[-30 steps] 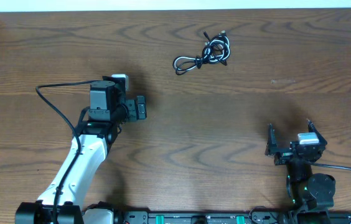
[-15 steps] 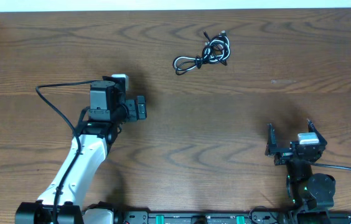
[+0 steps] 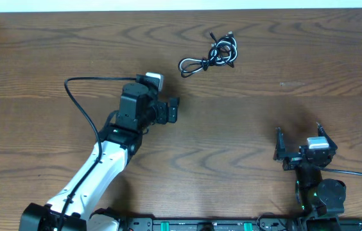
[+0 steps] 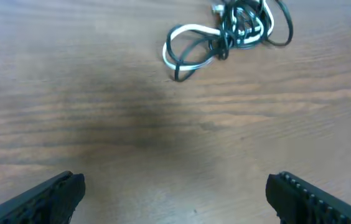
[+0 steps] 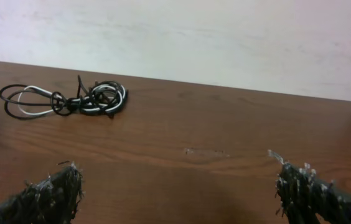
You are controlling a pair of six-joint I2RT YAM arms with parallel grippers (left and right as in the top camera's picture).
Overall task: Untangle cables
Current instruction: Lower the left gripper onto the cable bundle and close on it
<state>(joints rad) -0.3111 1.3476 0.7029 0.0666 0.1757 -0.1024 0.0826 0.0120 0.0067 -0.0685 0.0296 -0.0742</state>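
Observation:
The robot's left gripper will next grab the cables by the loop sticking out of the knot [image 3: 192,65] [image 4: 190,50], so the plug ends stay free for the right gripper to untangle.
The cables [image 3: 210,56] lie on the wooden table as a small knot of black and white cords, with a loop sticking out to the left and plug ends at the top. My left gripper [image 3: 175,110] stands open a short way in front of them and to their left, touching nothing. In the left wrist view the cables [image 4: 225,37] sit at the top, well beyond my open left gripper [image 4: 175,184]. My right gripper [image 3: 298,137] is open near the front right, far from the knot. The right wrist view has the cables [image 5: 70,99] at far left and the right gripper [image 5: 178,179] empty.
A thick black wire [image 3: 81,102] loops from my left arm out to the left. The table's far edge [image 3: 181,9] meets a pale wall just behind the knot. The arm bases and a rail [image 3: 200,224] run along the front edge.
My left arm has swung to the right and slightly forward, bringing its open gripper closer to the cables. The right arm and the cables have not moved.

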